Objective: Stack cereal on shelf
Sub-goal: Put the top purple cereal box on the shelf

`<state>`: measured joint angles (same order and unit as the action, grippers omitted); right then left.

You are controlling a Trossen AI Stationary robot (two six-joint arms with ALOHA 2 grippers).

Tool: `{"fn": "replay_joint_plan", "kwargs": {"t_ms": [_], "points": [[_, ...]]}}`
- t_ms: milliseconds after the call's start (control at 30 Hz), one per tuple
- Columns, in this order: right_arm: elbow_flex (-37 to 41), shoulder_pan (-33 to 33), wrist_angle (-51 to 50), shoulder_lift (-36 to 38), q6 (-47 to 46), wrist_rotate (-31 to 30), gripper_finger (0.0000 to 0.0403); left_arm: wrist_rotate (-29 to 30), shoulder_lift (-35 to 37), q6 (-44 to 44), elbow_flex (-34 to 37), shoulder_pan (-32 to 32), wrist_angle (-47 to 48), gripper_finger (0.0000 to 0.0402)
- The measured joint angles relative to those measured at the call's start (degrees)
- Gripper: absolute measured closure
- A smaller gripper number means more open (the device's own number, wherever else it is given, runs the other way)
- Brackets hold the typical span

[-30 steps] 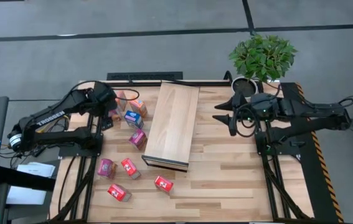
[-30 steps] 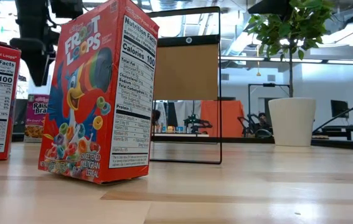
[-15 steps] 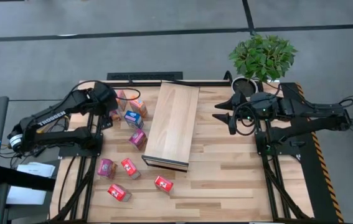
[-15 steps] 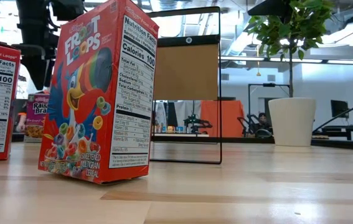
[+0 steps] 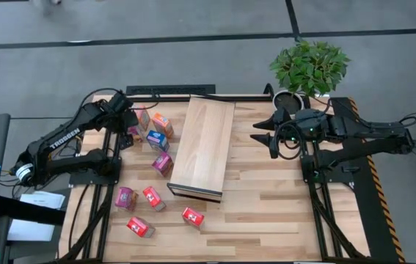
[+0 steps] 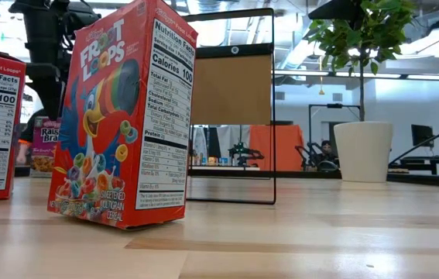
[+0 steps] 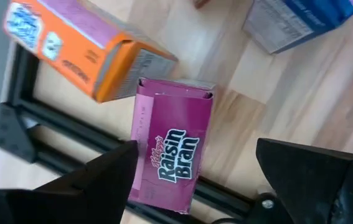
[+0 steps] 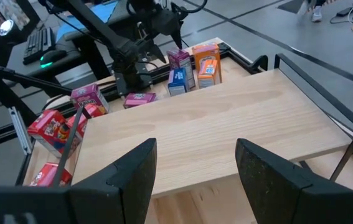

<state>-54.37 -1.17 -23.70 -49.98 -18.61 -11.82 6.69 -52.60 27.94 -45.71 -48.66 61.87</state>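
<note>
The Raisin Bran box should be stacked on the shelf with the cereal, so the robot's left gripper should next grab the Raisin Bran box's labeled top end (image 7: 173, 143).
The shelf (image 5: 204, 147) is a long pale wooden board raised on black metal legs at the table's middle; it also shows in the right wrist view (image 8: 226, 137). Several tiny cereal boxes stand or lie to its left. A magenta Raisin Bran box (image 7: 173, 152) stands upright at the table's far left edge, beside an orange box (image 7: 83, 46) and a blue box (image 7: 301, 22). My left gripper (image 7: 196, 149) hovers open above the magenta box, a finger on either side of it, touching nothing; it also shows in the high view (image 5: 128, 123). My right gripper (image 5: 257, 132) waits open to the right of the shelf.
Red boxes (image 5: 191, 217) and a magenta box (image 5: 125, 198) lie near the table's near left. A red Froot Loops box (image 6: 118, 116) stands upright close to the low camera. A potted plant (image 5: 309, 67) stands at the far right corner. Bare tabletop lies right of the shelf.
My left gripper has gone a little toward the table's far edge, staying over the boxes at the far left. The boxes and the shelf have kept their places.
</note>
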Motion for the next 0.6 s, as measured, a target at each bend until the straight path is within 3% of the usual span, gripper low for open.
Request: {"fn": "replay_joint_plan", "kwargs": {"t_ms": [300,467,600], "points": [[0.0,0.0,0.0,0.0,0.04,-0.01,0.0158,-0.56,0.0,5.08,0.0,-2.23,-0.01,0.0128],[0.0,0.0,0.0,0.0,0.04,-0.03,0.0158,2.56,0.0,5.43,0.04,-2.23,-2.3,0.0123],[0.0,0.0,-0.03,0.0,0.05,-0.03,0.0158,1.56,0.0,4.47,0.07,-2.23,-2.26,0.01]]}}
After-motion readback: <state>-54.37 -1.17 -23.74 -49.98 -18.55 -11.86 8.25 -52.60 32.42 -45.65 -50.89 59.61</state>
